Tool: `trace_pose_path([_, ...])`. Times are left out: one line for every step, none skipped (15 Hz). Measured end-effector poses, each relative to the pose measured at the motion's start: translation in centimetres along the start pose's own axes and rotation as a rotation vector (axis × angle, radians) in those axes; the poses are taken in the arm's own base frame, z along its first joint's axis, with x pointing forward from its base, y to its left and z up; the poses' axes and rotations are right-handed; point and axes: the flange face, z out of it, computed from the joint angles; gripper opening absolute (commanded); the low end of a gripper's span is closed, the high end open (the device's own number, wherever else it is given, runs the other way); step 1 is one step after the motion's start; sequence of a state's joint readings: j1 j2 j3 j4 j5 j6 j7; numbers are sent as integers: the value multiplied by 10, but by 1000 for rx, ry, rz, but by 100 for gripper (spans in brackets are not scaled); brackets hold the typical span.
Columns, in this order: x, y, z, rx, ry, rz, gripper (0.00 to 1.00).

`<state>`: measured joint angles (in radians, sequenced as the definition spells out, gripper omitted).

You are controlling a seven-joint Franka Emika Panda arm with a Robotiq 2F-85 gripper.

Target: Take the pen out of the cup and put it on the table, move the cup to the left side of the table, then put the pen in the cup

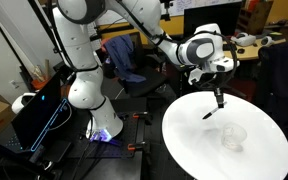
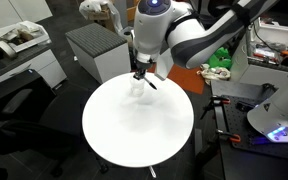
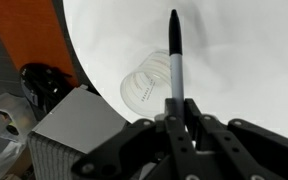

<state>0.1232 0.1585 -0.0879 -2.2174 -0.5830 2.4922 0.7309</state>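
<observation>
The pen's dark tip hangs over flat white table, beside the clear plastic cup (image 1: 232, 137), so my gripper releases the pen next.
My gripper (image 3: 181, 112) is shut on the pen (image 3: 175, 55), a pale grey stick with a dark tip that points away from the wrist. The clear plastic cup (image 3: 147, 86) stands on the round white table (image 3: 249, 60) just beside and below the pen. In both exterior views the gripper (image 1: 219, 97) (image 2: 141, 72) hangs over the table (image 1: 194, 150) (image 2: 134, 135) near its edge, with the pen (image 1: 213, 112) (image 2: 150, 83) held tilted above the surface. The cup (image 1: 232, 137) (image 2: 136, 90) is faint and apart from the pen.
A grey slatted cabinet (image 2: 96, 50) (image 3: 74, 135) stands close to the table's edge beside the cup. The robot's base (image 1: 89, 95) and a dark box with lit edges (image 1: 39, 110) stand off the table. Cluttered desks (image 2: 14, 40) surround the area.
</observation>
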Motion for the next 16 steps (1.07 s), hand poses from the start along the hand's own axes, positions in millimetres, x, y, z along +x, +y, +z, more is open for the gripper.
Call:
trace_pose_path([1,0,1,-7,-6,1,3])
trace_pose_path([1,1,1,-14,-12,1,3])
trace_pose_path([2,1,2,-20,-18,1,38])
trace_pose_path([2,0,3,-26,-23,0,39])
trace_pose_path([3,0,4,-30,-27,0,46])
trace_pose_path([4,0,5,-33,-30,0,52])
trace_pose_path([5,0,5,-36,-32,0,61])
trace_pose_path([5,0,6,-38,-34,0,68])
trace_pose_path([6,0,6,-40,-35,0,77])
trace_pose_path([6,0,7,-41,-36,1,83])
trace_pose_path([7,-1,7,-43,-37,1,92])
trace_pose_path([8,-1,7,-45,-38,2,99])
trace_pose_path([9,-1,7,-47,-39,2,100])
trace_pose_path([9,0,7,-48,-39,3,100])
trace_pose_path([10,0,7,-49,-39,3,100])
trace_pose_path([11,0,6,-49,-38,4,100])
